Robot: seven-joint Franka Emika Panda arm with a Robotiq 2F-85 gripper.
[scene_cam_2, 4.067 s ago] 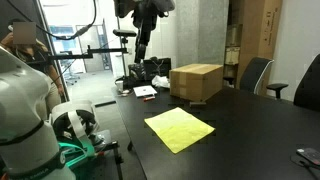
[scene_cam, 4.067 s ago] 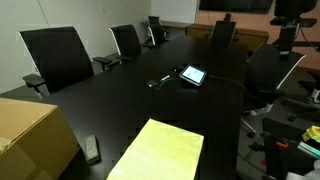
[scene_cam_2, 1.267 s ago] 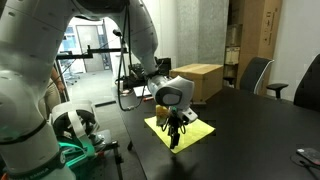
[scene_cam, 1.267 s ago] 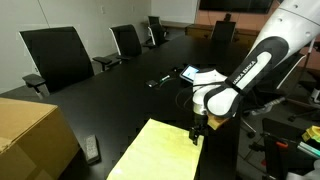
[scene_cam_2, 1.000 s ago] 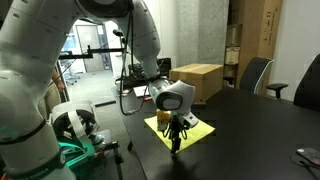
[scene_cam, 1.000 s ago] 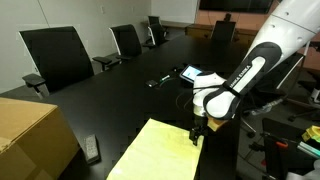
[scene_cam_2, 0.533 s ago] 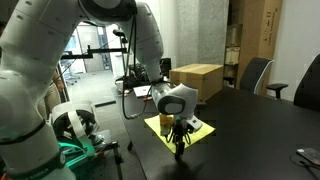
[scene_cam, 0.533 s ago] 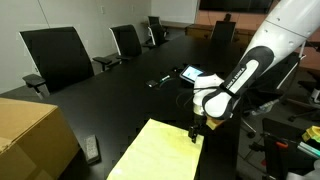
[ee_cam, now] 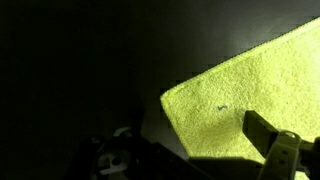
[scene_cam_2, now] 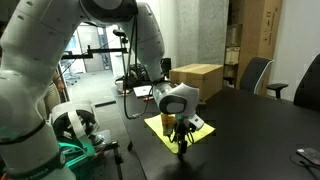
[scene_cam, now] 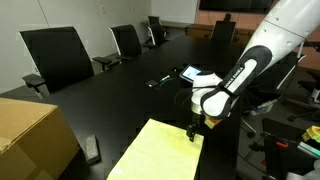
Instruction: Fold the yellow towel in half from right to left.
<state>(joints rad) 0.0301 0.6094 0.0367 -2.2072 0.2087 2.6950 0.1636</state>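
My gripper grabs the yellow towel by its corner next, to draw the towel across and fold it.
The yellow towel lies flat on the black table near its front edge; it also shows in an exterior view and fills the right of the wrist view. My gripper hangs straight down over one corner of the towel, very low above the table, as an exterior view also shows. In the wrist view the gripper is open, one finger over the towel and the other over bare table, with the towel's corner between them. Nothing is held.
A small tablet and a small dark item lie farther back on the table. A tan cardboard box stands beside the towel, with a dark remote near it. Office chairs ring the table.
The gripper has sunk from well above onto the towel's corner and shifted sideways. The towel has not moved.
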